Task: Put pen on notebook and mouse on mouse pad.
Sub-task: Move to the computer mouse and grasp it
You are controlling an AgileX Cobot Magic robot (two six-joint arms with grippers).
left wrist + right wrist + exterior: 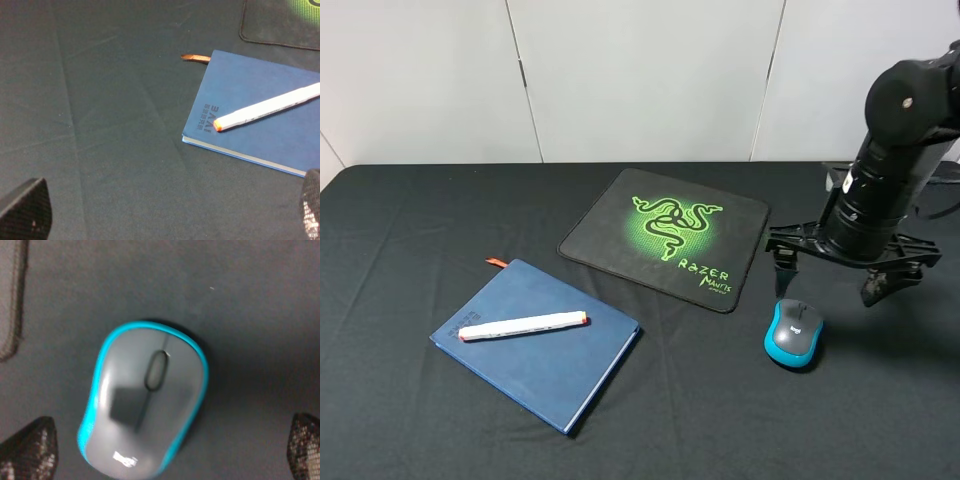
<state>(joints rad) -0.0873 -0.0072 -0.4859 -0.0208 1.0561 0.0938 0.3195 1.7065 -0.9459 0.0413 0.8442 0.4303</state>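
Observation:
The right gripper grabs the grey mouse by its teal sides next, to set it on the black mouse pad (665, 240).
The white pen (523, 326) with orange-red tips lies flat across the dark blue notebook (550, 372) at the table's front left; the left wrist view shows the pen (270, 106) on the notebook (260, 80). My left gripper (167, 212) is open above bare cloth beside the notebook's lettered corner, holding nothing, and it is outside the exterior view. The grey and teal mouse (794, 334) sits on the cloth to the right of the black Razer mouse pad (610, 235). My right gripper (832, 280) hangs open just above and behind the mouse (147, 400), its fingertips (30, 447) wide apart on either side of it.
A black cloth covers the whole table (410, 230). An orange ribbon bookmark (196, 58) sticks out of the notebook's far corner. A white panelled wall stands behind the table. The right arm's dark body (895, 160) rises at the right edge.

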